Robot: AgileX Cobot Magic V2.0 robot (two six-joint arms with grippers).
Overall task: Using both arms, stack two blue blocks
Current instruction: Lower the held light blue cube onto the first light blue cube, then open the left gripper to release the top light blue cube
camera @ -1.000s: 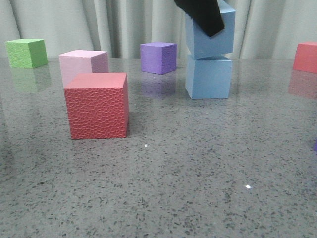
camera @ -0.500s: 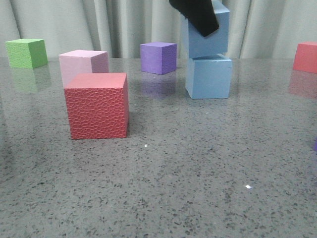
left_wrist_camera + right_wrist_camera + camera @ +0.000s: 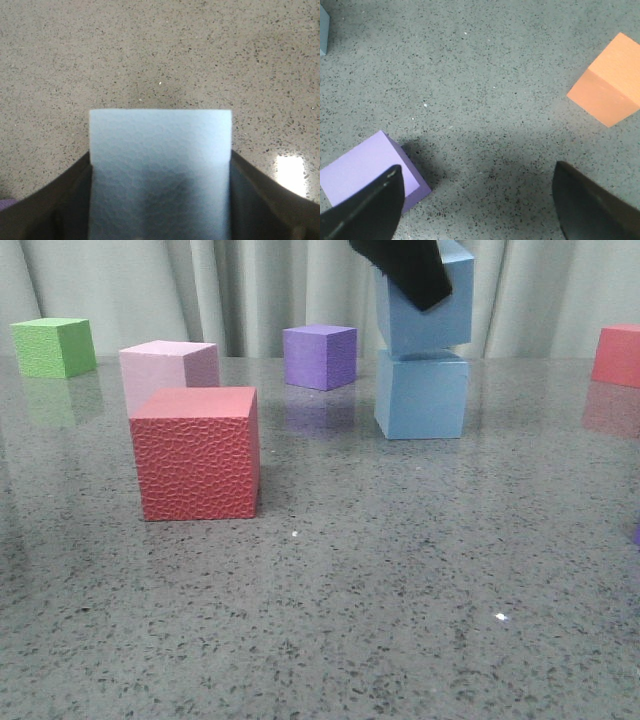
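Observation:
My left gripper is holding the upper blue block, and the base of that block is still tilted, not yet flat on top of the lower blue block (image 3: 420, 357). My left gripper needs to lower the upper block just slightly and then open next; the block already touches the lower one and will settle flat on it once let go.
One light blue block (image 3: 422, 395) stands on the table at the back, right of centre. The second blue block (image 3: 432, 322) sits on top of it, slightly tilted and about in line with it. My left gripper (image 3: 418, 285) is shut on this upper block; one black finger covers the block's upper left. In the left wrist view the block (image 3: 160, 150) fills the gap between the two dark fingers of the gripper (image 3: 160, 205). My right gripper (image 3: 477, 172) is open and empty above bare table. It does not show in the front view.
A red cube (image 3: 195, 455) stands front left, with a pale pink cube (image 3: 165, 365) behind it. A green cube (image 3: 52, 345), a purple cube (image 3: 320, 357) and a red cube (image 3: 617, 355) are at the back. In the right wrist view are a purple cube (image 3: 365, 170) and an orange cube (image 3: 607, 90).
The held blue block shifted a little left half a second ago and has now come back right, over the lower block.

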